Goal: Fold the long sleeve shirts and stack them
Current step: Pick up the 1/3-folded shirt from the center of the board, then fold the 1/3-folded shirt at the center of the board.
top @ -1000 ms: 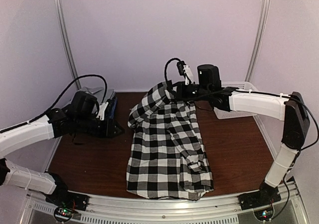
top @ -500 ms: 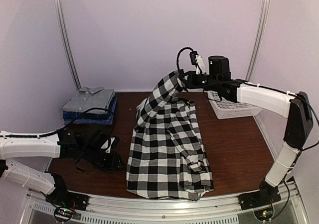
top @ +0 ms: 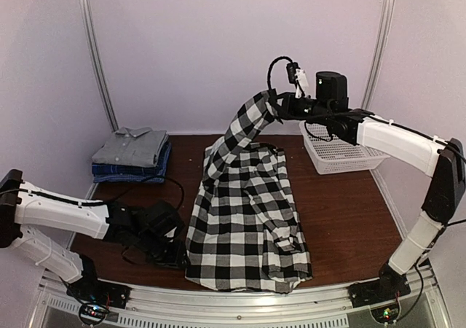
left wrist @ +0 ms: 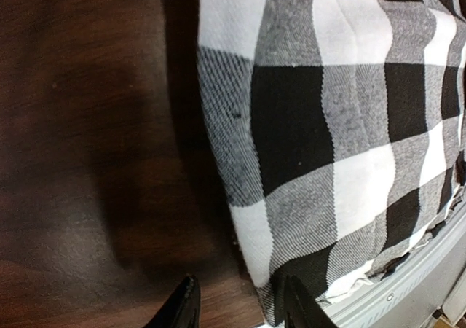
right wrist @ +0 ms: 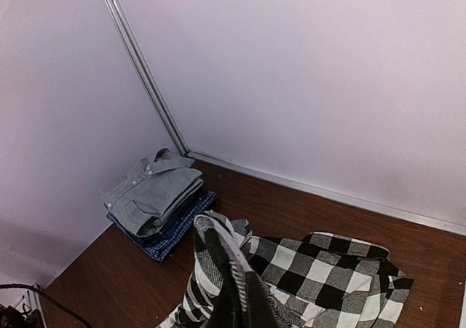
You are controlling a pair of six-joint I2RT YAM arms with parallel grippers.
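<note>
To fold the side edge of the plaid shirt (top: 244,219) inward over its body, my left gripper will next grab the shirt's near hem corner (top: 190,273).
The black-and-white plaid shirt (top: 244,219) lies lengthwise in the middle of the table. My right gripper (top: 273,106) is shut on its far upper part and holds that part raised above the table; the cloth (right wrist: 218,266) drapes over the fingers. My left gripper (top: 177,254) is open and low at the shirt's near left corner (left wrist: 291,219), one fingertip on bare wood, the other at the hem. A folded stack, the plain grey shirt (top: 131,146) on top of dark blue ones (top: 135,171), sits at the far left and shows in the right wrist view (right wrist: 153,193).
A white mesh basket (top: 338,153) stands at the far right under my right arm. The metal front rail (top: 240,299) runs just past the shirt's near hem. Metal posts (top: 95,51) stand at the back corners.
My right gripper has lifted the shirt's far part higher and to the right. My left arm has swung from the far-left stack down to the shirt's near left corner.
</note>
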